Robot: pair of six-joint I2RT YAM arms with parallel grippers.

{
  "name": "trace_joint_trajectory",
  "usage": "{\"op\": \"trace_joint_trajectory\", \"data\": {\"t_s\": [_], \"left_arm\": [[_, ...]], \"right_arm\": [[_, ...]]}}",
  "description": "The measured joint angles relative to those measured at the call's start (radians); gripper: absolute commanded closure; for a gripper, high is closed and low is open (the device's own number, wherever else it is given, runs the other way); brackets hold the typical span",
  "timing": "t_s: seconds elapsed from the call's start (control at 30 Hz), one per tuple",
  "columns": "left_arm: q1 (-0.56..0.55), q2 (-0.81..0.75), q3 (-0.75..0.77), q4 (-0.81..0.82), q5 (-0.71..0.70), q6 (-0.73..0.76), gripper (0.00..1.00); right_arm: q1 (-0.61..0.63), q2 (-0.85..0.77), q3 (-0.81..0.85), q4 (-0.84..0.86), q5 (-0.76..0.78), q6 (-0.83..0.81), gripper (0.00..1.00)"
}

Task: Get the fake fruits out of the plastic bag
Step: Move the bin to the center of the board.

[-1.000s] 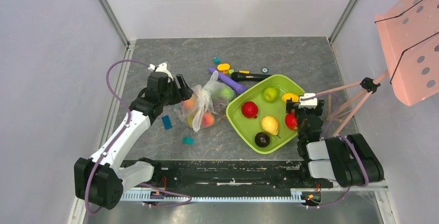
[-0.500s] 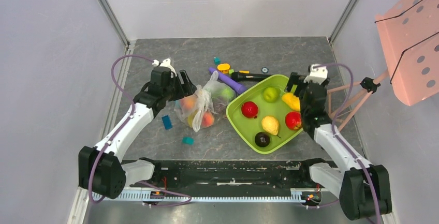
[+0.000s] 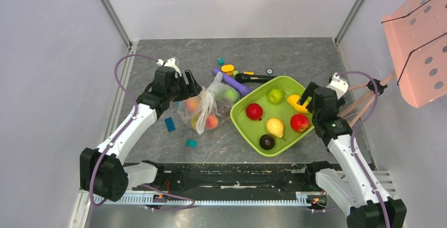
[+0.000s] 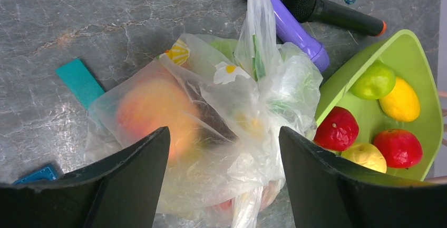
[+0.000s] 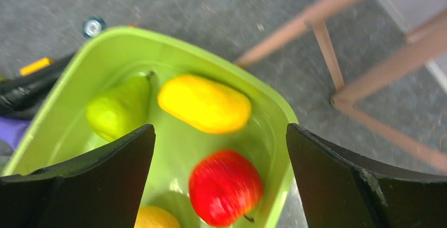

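Note:
The fold of bag (image 3: pixel 203 110) is below my left gripper's fingers, so my left gripper needs to lower before it closes on the fold.
The plastic bag (image 3: pixel 203 110) lies crumpled on the table left of the lime-green tray (image 3: pixel 242 124). Inside the plastic bag (image 4: pixel 232 133) a peach-orange fruit (image 4: pixel 150 109) and red, yellow and green ones show through the film. My left gripper (image 3: pixel 187 88) hangs open over the bag's left side; in the left wrist view the left gripper (image 4: pixel 224 131) straddles the bag without touching it. Several fake fruits lie in the tray: a red apple (image 5: pixel 225 186), a yellow one (image 5: pixel 204 103), a green pear (image 5: pixel 118 107). My right gripper (image 5: pixel 220 129) is open and empty above them, over the tray's right corner (image 3: pixel 308 97).
A long purple stick (image 3: pixel 232 82) and a black microphone-like object (image 3: pixel 256 77) lie behind the bag and tray, with small blocks (image 3: pixel 227 69). One teal block (image 3: pixel 169 124) sits in front of the bag, a blue one to its left. A pink perforated stand (image 3: pixel 419 38) with thin legs crowds the right side.
The right arm has lifted and turned its gripper, keeping it over the tray's right corner. The left gripper edged slightly over the bag.

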Motion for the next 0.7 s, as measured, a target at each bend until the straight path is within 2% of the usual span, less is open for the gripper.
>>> {"op": "trace_joint_trajectory", "data": {"t_s": [0.17,0.33,0.43,0.57,0.6,0.63,0.7], "left_arm": [[0.000,0.019,0.012,-0.001,0.002,0.000,0.18],[-0.003,0.061,0.019,0.002,0.011,0.000,0.18],[-0.011,0.085,0.024,0.002,0.017,0.000,0.19],[-0.023,0.124,0.048,0.005,0.018,0.000,0.19],[-0.026,0.132,0.053,0.009,0.017,0.000,0.20],[-0.031,0.140,0.058,0.014,0.017,0.000,0.23],[-0.042,0.161,0.067,0.024,0.017,0.000,0.29]], "right_arm": [[0.000,-0.101,-0.120,-0.100,0.027,0.096,0.10],[0.000,-0.132,-0.189,-0.143,0.026,0.141,0.17],[0.000,-0.133,-0.217,-0.149,0.016,0.159,0.30],[0.000,-0.158,-0.255,-0.120,-0.002,0.181,0.55],[0.000,-0.166,-0.267,-0.119,-0.003,0.183,0.61],[-0.001,-0.171,-0.278,-0.118,-0.008,0.185,0.61],[-0.003,-0.174,-0.302,-0.117,-0.023,0.189,0.72]]}}
